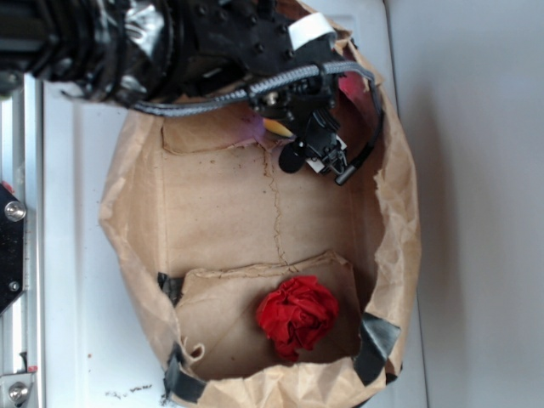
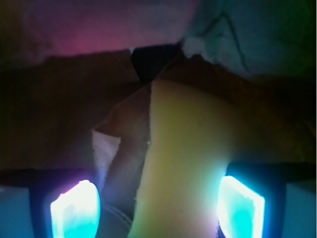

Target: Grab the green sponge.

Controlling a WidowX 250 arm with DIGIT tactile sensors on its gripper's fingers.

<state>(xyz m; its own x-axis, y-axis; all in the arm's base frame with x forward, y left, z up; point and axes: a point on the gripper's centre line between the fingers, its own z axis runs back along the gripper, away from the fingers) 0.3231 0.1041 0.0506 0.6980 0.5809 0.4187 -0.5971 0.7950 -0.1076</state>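
My gripper should close now: my fingers are on both sides of the pale yellow sponge (image 1: 277,127), so they would hold the sponge.
The sponge (image 2: 183,163) appears as a pale yellow foam block. In the wrist view it stands between my gripper's (image 2: 158,208) two glowing pads. The right pad (image 2: 241,208) lies against the sponge's side. The left pad (image 2: 74,210) stands apart from it with a dark gap between, so the gripper is open around the sponge. In the exterior view my gripper (image 1: 293,119) reaches into the far end of a brown paper bag (image 1: 136,195). Only a small yellow tip of the sponge (image 1: 276,127) shows under the arm.
A red wrinkly ball (image 1: 297,313) lies on the bag's floor near its front end. The bag's crumpled walls (image 1: 395,212) rise on all sides around the gripper. A metal rail (image 1: 15,255) runs along the left edge.
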